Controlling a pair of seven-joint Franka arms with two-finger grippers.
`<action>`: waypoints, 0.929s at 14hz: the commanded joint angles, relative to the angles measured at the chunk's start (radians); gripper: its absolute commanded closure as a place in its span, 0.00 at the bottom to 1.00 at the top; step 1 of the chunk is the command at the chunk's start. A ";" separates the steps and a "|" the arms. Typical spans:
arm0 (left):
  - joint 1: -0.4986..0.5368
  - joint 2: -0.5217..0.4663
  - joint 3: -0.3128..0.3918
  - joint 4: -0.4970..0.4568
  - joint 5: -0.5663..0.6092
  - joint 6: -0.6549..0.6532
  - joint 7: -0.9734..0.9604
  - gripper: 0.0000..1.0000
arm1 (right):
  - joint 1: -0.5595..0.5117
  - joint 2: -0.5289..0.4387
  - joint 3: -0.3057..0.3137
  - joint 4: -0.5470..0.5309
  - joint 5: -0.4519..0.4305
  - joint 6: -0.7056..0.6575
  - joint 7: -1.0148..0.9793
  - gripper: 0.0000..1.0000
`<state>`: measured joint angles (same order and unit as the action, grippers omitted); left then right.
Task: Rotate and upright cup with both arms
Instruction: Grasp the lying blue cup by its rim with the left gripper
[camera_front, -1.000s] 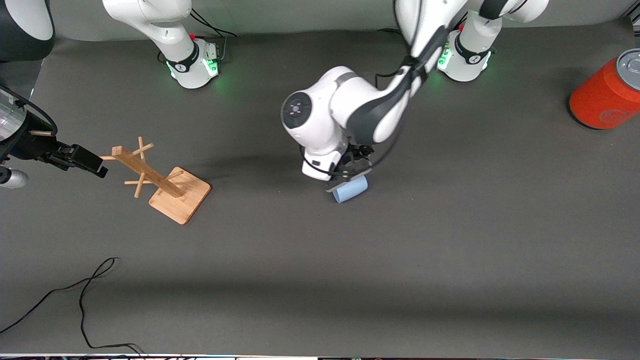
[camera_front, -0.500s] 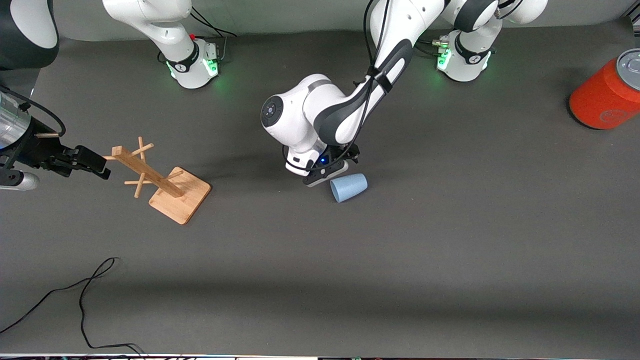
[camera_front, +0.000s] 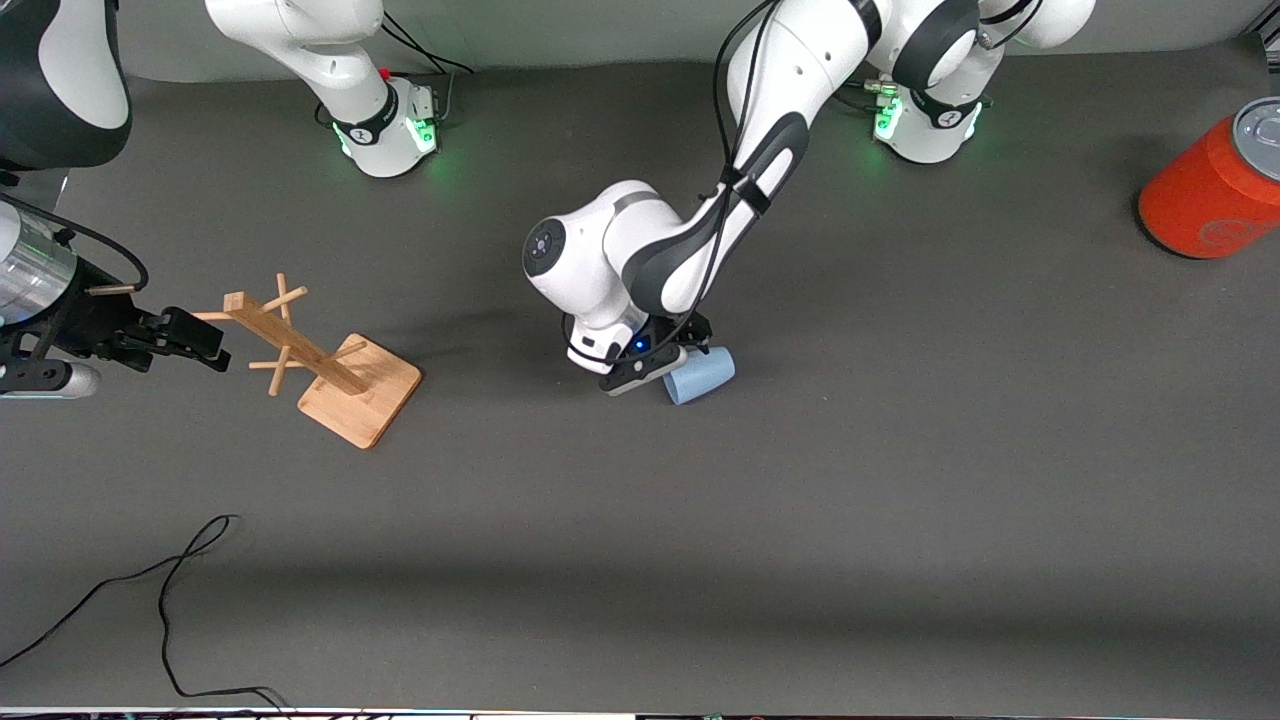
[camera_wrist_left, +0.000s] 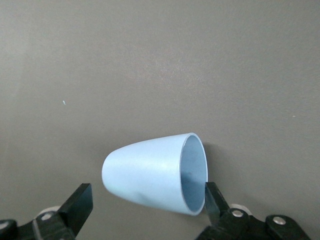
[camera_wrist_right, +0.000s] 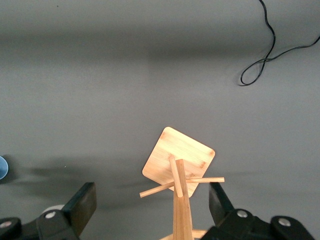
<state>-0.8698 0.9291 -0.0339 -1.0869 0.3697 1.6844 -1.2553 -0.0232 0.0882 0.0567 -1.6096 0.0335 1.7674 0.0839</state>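
Observation:
I need to turn the cup (camera_wrist_left: 150, 175) and stand it upright on its closed base, so I will grip it by its rim (camera_wrist_left: 204, 184) next with my left gripper.
The light-blue cup (camera_front: 706, 375) lies on its side on the dark mat, mid-table. My left gripper (camera_front: 672, 362) hangs low over it, open. In the left wrist view the cup (camera_wrist_left: 150, 175) lies lengthwise between the spread fingers of the left gripper (camera_wrist_left: 147, 205); one fingertip (camera_wrist_left: 214, 199) is right at the rim of the cup's mouth, the other stands apart from its closed end. My right gripper (camera_front: 205, 345) is open at the right arm's end of the table, level with the top of the wooden peg rack (camera_front: 320, 360). The right gripper (camera_wrist_right: 150, 207) is beside the rack's post (camera_wrist_right: 182, 215) without touching it.
A large orange can (camera_front: 1215, 185) with a grey lid stands at the left arm's end of the table. A black cable (camera_front: 170, 600) lies on the mat nearer the front camera than the rack. The rack's square base (camera_wrist_right: 180, 157) rests flat on the mat.
The left hand came down over the cup, with only a small shift sideways. The right gripper crept closer to the rack's top. The cup has stayed put.

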 joint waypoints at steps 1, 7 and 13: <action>-0.017 0.040 0.023 0.042 0.018 -0.009 -0.009 0.00 | -0.001 0.002 -0.003 -0.003 0.020 0.015 -0.027 0.00; -0.011 0.046 0.025 0.013 0.035 -0.034 -0.007 0.00 | -0.001 -0.010 -0.009 -0.001 0.017 0.007 -0.030 0.00; -0.011 0.042 0.025 -0.004 0.037 -0.118 -0.007 0.00 | 0.000 0.002 -0.009 -0.001 0.008 0.009 -0.029 0.00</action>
<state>-0.8698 0.9726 -0.0182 -1.0904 0.3901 1.5840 -1.2552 -0.0234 0.0912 0.0524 -1.6090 0.0336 1.7710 0.0835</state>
